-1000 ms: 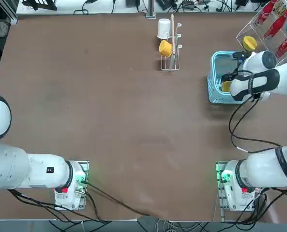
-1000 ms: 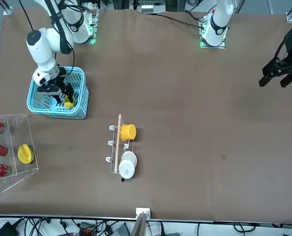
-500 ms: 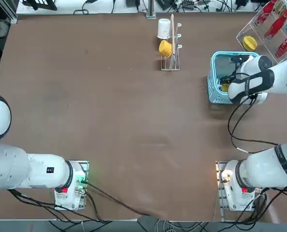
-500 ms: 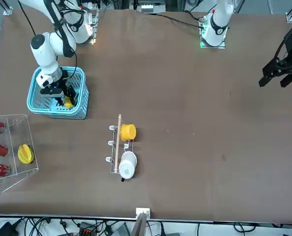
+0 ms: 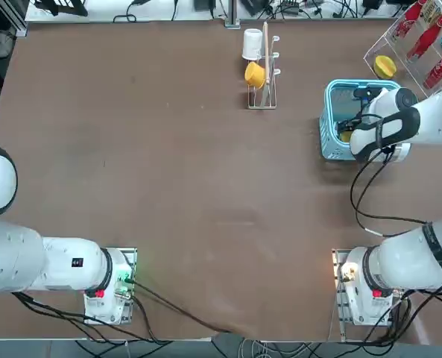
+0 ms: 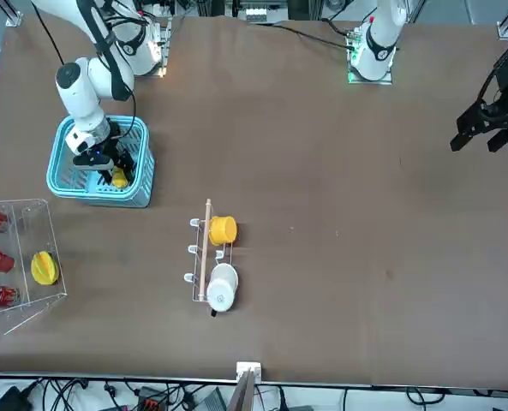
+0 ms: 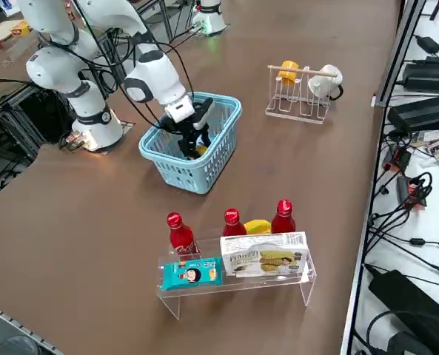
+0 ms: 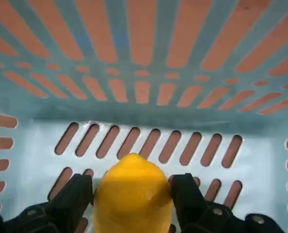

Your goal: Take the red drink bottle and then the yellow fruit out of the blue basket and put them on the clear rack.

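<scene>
My right gripper grabs the small yellow fruit by its rounded middle (image 6: 119, 178) next, to put the fruit on the clear rack (image 6: 29, 244).
My right gripper (image 5: 347, 128) reaches down into the blue basket (image 5: 329, 119), with its black fingers (image 8: 73, 199) closed on either side of the yellow fruit (image 8: 132, 194). The fruit (image 6: 119, 180) lies on the basket floor. No red bottle shows inside the basket (image 7: 182, 174). Three near-identical red drink bottles (image 7: 232, 222) stand on the clear rack (image 7: 234, 285); which one the task means I cannot tell. The right side view shows the gripper (image 7: 193, 144) low between the basket's walls.
A larger yellow fruit (image 5: 384, 66), a blue packet (image 7: 192, 273) and a white box (image 7: 263, 259) also sit on the rack. A white wire cup stand (image 5: 264, 82) with a yellow cup (image 5: 254, 74) and a white cup (image 5: 252, 43) stands left of the basket.
My right gripper has sunk deeper into the basket and shifted slightly toward the yellow fruit. Its fingers have closed on the fruit. The fruit has not moved.
</scene>
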Controlling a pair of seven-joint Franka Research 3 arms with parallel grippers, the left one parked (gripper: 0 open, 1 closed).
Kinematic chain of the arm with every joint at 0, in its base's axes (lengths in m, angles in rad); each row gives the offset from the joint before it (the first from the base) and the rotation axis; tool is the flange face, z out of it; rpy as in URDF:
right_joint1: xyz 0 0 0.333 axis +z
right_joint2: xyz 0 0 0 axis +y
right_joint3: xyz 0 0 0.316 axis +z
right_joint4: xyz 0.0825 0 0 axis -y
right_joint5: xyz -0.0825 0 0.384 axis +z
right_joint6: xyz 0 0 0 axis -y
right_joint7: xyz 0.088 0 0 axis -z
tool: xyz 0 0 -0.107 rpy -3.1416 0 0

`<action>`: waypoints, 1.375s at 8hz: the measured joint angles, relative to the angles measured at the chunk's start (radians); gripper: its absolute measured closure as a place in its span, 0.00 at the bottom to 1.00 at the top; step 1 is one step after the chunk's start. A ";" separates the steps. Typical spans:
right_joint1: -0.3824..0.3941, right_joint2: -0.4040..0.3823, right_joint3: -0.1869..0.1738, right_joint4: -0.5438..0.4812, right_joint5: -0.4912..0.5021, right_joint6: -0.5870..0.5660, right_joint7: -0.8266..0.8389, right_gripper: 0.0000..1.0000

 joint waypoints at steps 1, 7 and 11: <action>0.000 0.003 0.000 0.000 0.000 0.000 0.000 0.03; 0.000 0.005 0.000 0.005 0.000 -0.001 0.000 0.16; 0.000 -0.008 0.000 0.024 0.000 -0.063 0.000 0.16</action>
